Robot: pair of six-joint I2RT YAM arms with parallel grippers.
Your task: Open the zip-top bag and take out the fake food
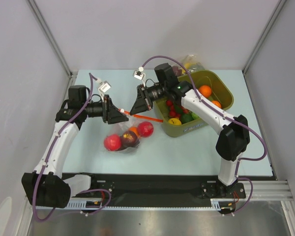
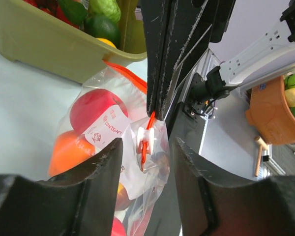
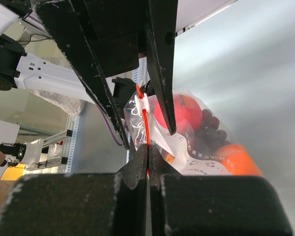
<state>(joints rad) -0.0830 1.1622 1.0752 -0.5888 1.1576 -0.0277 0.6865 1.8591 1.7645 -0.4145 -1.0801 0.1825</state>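
Note:
My fingers reach past the red-orange tail of the zip strip below the white slider on either side, so now my left gripper is ready to close on the strip.
The zip-top bag (image 1: 124, 136) hangs crumpled over the table's middle, its red-orange zip strip (image 1: 148, 118) stretched towards the bin. Inside is the fake food: a red apple (image 3: 179, 110), a dark grape bunch (image 3: 209, 125) and an orange fruit (image 3: 236, 157). My right gripper (image 3: 148, 150) is shut on the zip strip (image 3: 145, 123) just below the white slider (image 3: 142, 102). My left gripper (image 2: 147, 145) is open, one finger on each side of the slider (image 2: 146, 139), not touching it. From above, the two grippers (image 1: 117, 113) (image 1: 136, 106) face each other closely over the bag.
An olive bin (image 1: 225, 89) stands to the right of the bag, holding a lime, a lemon, chillies and orange fruits. Another clear bag (image 1: 191, 61) lies behind the bin. The bin's wall (image 2: 49, 56) is close beside the bag.

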